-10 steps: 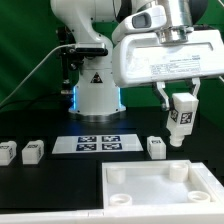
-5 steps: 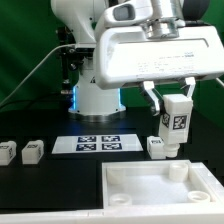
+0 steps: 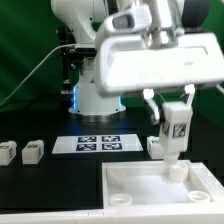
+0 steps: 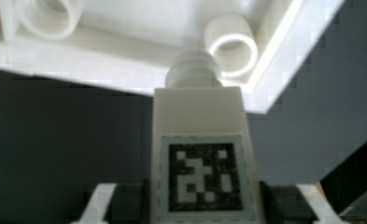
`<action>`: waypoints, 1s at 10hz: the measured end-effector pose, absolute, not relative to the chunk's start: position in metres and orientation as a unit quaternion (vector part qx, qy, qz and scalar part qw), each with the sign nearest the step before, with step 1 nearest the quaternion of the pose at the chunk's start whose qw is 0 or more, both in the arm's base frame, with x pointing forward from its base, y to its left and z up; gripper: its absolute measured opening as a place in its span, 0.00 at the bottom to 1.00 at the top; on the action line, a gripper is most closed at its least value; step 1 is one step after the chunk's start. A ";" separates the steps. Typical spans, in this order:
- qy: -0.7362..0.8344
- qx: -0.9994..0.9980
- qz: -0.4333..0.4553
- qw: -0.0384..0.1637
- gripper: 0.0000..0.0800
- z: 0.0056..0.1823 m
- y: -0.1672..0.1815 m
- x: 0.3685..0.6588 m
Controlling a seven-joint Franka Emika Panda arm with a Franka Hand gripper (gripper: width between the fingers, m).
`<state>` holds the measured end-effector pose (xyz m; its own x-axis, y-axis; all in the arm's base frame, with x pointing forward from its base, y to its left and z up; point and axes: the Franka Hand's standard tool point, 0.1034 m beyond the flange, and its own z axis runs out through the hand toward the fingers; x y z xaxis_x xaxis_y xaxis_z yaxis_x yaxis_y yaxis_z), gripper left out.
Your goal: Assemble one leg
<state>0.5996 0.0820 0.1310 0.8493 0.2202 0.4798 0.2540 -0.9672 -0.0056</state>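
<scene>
My gripper should lower the leg about 5 cm and move it about 4 cm across, toward the panel's corner socket (image 3: 178, 173), before it lets go, because the leg's lower end is still hanging higher than that socket and off to its side.
My gripper (image 3: 172, 118) is shut on a white leg (image 3: 176, 130) with a black-and-white marker on its face and holds it upright. The leg hangs higher than the near right corner socket (image 3: 177, 170) of the large flat white panel (image 3: 150, 190) and off to its side. In the wrist view the leg (image 4: 205, 150) fills the middle, its narrow tip pointing at the round socket (image 4: 235, 50), and the fingers (image 4: 102, 205) stand on either side of it. Three more legs rest on the table: two at the exterior view's left (image 3: 8, 153) (image 3: 33, 151) and one behind the held leg (image 3: 155, 147).
The marker board (image 3: 96, 143) lies on the table in front of the robot base (image 3: 97, 95). The panel has other sockets at its far left, far right and near left corners (image 3: 118, 198). A second socket shows in the wrist view (image 4: 43, 18).
The gripper has moved toward the exterior view's front and left with the leg, from above the table to a spot above and to the side of the panel's near right socket.
</scene>
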 end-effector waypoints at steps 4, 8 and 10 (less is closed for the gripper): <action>-0.119 -0.960 -0.249 0.050 0.37 0.109 0.095 0.614; -0.123 -0.959 -0.249 0.055 0.37 0.100 0.106 0.618; -0.124 -0.958 -0.254 0.057 0.37 0.102 0.110 0.626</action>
<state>0.6261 0.1105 0.1024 0.8403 0.2090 0.5003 0.2669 -0.9626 -0.0460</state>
